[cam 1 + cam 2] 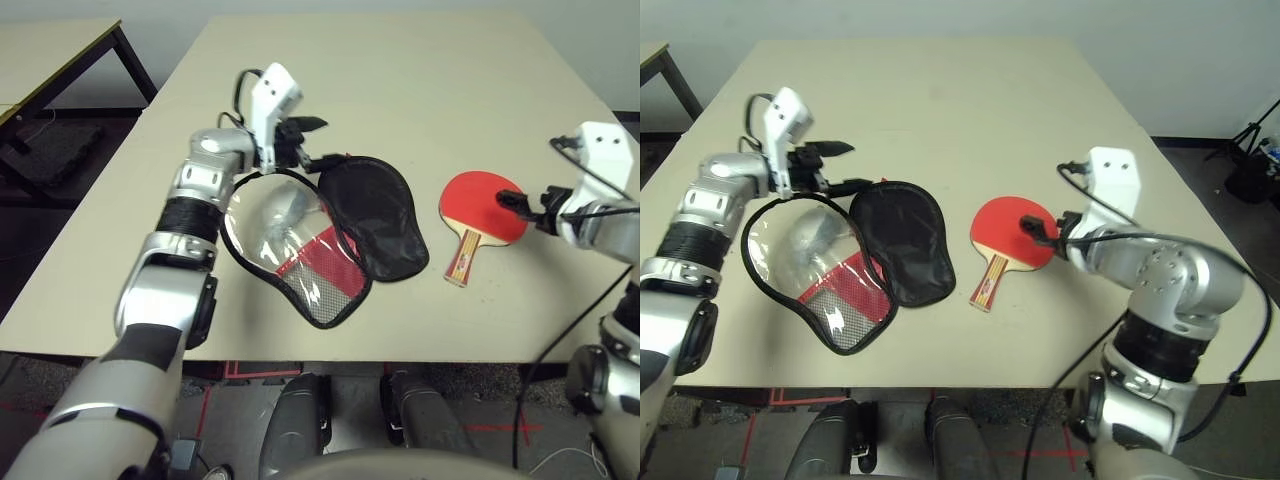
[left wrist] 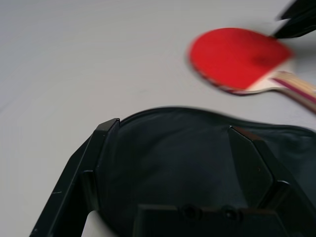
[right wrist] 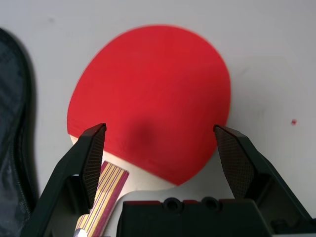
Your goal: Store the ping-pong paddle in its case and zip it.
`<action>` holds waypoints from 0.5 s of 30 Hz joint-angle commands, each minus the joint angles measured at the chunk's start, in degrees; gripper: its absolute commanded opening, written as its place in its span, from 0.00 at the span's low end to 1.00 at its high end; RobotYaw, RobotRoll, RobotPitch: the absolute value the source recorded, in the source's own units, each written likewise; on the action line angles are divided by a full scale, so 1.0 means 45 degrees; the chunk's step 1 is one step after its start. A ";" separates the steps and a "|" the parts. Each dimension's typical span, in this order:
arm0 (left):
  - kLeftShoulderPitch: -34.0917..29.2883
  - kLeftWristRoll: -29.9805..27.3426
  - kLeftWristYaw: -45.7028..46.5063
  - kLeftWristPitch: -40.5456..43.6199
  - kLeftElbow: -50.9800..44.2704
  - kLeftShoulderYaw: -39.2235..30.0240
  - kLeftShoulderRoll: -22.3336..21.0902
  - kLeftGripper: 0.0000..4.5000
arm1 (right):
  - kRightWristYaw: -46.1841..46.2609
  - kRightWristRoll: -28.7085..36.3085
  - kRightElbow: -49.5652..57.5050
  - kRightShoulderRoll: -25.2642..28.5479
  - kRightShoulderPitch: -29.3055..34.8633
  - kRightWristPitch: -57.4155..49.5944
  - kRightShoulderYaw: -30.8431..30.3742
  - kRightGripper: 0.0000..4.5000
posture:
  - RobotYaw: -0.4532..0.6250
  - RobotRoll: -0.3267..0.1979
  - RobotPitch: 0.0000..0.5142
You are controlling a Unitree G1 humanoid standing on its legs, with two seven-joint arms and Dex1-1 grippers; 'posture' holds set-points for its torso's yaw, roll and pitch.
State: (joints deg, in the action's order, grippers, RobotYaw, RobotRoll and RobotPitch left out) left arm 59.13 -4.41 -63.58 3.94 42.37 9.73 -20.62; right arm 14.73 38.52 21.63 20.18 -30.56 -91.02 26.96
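I shouldn't close my right gripper yet: my fingers are above the paddle's red side [image 3: 153,94], short of the paddle's striped handle [image 3: 104,195]. It needs to move toward the handle first, then close on the handle.
The case [image 1: 300,245] lies unzipped and spread open on the table, clear plastic side with red panel toward my left, black fabric lining flap [image 1: 375,215] toward the right. My left gripper [image 1: 322,142] is open just above the far edge of the black flap [image 2: 187,163], holding nothing. To the right of the case lies the ping-pong paddle [image 1: 480,205], red face up, wooden handle [image 1: 463,255] pointing toward me. My right gripper [image 3: 160,131] hovers open low over the paddle's red face [image 3: 153,89], near where the handle begins, fingers apart on either side and gripping nothing.
The beige table [image 1: 400,80] stretches bare beyond the case and paddle. A second table [image 1: 50,50] stands off to the back left. Black stand legs [image 1: 1250,150] are on the floor at the far right.
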 commanded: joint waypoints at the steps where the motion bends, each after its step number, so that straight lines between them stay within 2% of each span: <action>1: 0.0006 0.0336 -0.0151 -0.0426 -0.0123 0.0490 0.0545 1.00 | 0.1526 0.1131 0.0862 -0.0651 0.0756 -0.0328 0.0189 1.00 | 0.34 0.62 0.20; 7: 0.0046 0.0254 -0.0009 -0.0356 -0.0155 0.0412 0.0990 1.00 | 0.4849 0.3385 0.1064 -0.1944 0.0594 -0.0328 0.0523 1.00 | 0.32 0.62 0.22; 12: -0.0076 0.0258 0.0061 -0.0323 -0.0199 0.0413 0.1022 1.00 | 0.7237 0.5287 0.0626 -0.2399 0.0459 -0.0328 0.0122 1.00 | 0.32 0.62 0.23; 15: -0.0229 0.0215 0.0023 -0.0174 -0.0537 0.0461 0.1011 1.00 | 0.8283 0.6510 -0.0109 -0.2063 0.0473 -0.0328 0.0040 1.00 | 0.33 0.62 0.24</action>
State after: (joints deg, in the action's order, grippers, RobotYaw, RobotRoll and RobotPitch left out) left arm 59.01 -4.05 -63.15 2.84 41.28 11.26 -16.00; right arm 49.35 64.67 22.71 10.08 -28.62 -91.17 27.55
